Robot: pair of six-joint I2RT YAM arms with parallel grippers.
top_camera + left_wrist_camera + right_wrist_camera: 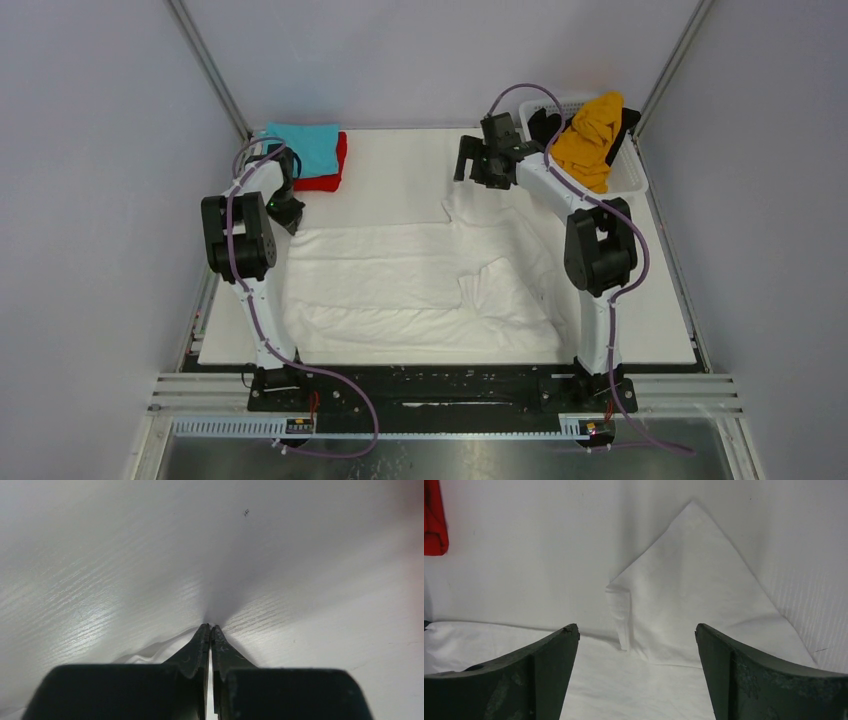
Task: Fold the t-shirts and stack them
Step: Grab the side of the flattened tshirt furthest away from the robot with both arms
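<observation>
The t-shirt's sleeve needs to be folded over its body toward its near edge, so I should next grip the white t-shirt's outward-pointing sleeve (471,194) (662,558) with my right gripper.
The large white t-shirt (420,285) lies spread on the table, one sleeve pointing back toward the right gripper; the sleeve also shows in the right wrist view (694,590). A folded teal t-shirt (305,145) sits on a folded red t-shirt (328,178) at the back left. The orange-yellow t-shirt (590,140) and a black t-shirt (545,125) are in the basket. My left gripper (287,215) is at the white shirt's back left corner. Its jaws are shut (210,626), tips on the table, with a white cloth edge (145,652) rising to them. My right gripper (470,165) is open (635,628) above the sleeve.
A white lattice basket (630,180) stands at the back right corner. The white tabletop (400,165) ends in metal rails at the near edge. Grey walls close in both sides and the back. The red shirt's edge shows in the right wrist view (434,520).
</observation>
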